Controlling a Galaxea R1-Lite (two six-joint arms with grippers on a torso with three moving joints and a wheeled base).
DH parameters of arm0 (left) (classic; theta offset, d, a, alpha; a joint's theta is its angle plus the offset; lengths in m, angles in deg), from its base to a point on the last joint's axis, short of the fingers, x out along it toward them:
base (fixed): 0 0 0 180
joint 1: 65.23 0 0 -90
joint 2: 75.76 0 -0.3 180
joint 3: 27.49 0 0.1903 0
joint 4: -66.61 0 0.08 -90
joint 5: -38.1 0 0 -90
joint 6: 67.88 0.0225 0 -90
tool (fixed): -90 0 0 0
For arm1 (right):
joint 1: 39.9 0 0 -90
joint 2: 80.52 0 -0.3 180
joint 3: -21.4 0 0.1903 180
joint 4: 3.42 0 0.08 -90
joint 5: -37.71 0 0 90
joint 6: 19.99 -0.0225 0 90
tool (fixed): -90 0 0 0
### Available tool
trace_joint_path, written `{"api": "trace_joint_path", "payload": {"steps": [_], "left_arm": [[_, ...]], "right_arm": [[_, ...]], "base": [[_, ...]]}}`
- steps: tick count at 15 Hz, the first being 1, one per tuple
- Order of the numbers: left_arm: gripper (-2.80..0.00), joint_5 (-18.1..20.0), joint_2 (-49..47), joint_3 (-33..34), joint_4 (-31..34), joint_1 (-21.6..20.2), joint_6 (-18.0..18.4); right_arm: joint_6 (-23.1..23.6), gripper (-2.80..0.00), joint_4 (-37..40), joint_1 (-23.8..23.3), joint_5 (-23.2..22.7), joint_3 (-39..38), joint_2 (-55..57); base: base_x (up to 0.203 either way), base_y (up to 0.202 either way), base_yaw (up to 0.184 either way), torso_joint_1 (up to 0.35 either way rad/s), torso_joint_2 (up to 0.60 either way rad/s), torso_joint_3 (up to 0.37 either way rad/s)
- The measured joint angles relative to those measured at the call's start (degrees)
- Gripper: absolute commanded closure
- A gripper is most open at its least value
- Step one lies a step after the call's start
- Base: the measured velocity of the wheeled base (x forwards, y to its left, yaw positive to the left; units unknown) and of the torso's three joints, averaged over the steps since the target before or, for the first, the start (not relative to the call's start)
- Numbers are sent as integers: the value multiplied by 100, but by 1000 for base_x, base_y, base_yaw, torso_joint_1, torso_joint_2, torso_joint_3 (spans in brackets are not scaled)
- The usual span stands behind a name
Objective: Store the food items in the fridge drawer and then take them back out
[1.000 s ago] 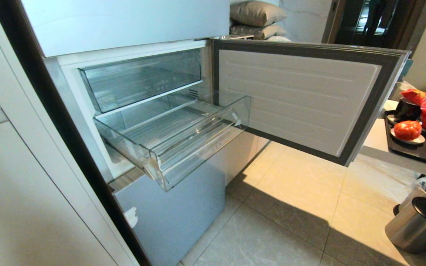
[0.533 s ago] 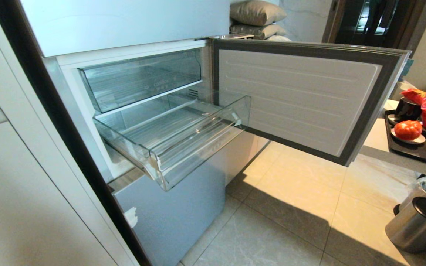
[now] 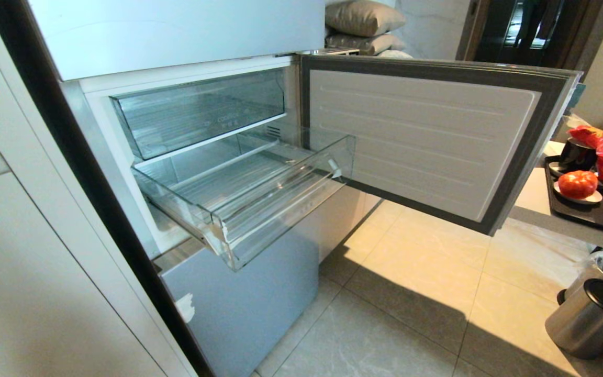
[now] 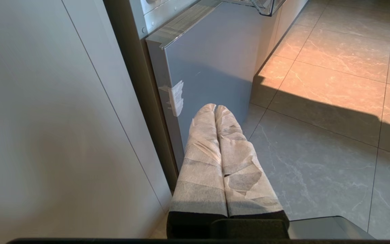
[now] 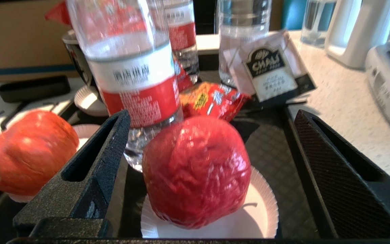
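Observation:
My right gripper isn't ready to close: its fingers stop short of the red food item on its white paper liner (image 5: 260,203), so it should move down about 4 cm first.
The fridge (image 3: 238,303) has its middle door (image 3: 422,141) swung wide, and the clear fridge drawer (image 3: 280,214) is pulled out with nothing in it. In the right wrist view one glossy red food item (image 5: 196,173) sits on a white paper liner. My right gripper (image 5: 212,117) is open, its fingers still short of that piece, touching nothing. A second, orange-red food item (image 5: 25,152) rests on its own liner beside it. The head view shows one food item (image 3: 577,184) on the tray. My left gripper (image 4: 215,107) is shut and empty, low by the fridge's bottom panel.
A black tray (image 5: 276,135) on the counter holds a water bottle (image 5: 134,67) right behind the red piece, a red snack bag (image 5: 212,98) and a tea packet (image 5: 271,71). A metal bin (image 3: 592,317) stands on the floor. A fixed clear bin (image 3: 202,112) sits above the drawer.

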Motion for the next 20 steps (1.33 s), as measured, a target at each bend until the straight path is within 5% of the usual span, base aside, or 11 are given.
{"api": "trace_joint_path", "payload": {"steps": [12,13,20], "left_arm": [[0,0,0,2,0,0,1],[0,0,0,2,0,0,0],[0,1,0,2,0,0,0]], "right_arm": [[11,-280,263,60,-124,377,461],[11,0,278,62,-123,377,469],[9,0,362,68,-119,334,463]], "base": [[0,0,0,0,0,0],[0,0,0,0,0,0],[0,0,0,0,0,0]]}}
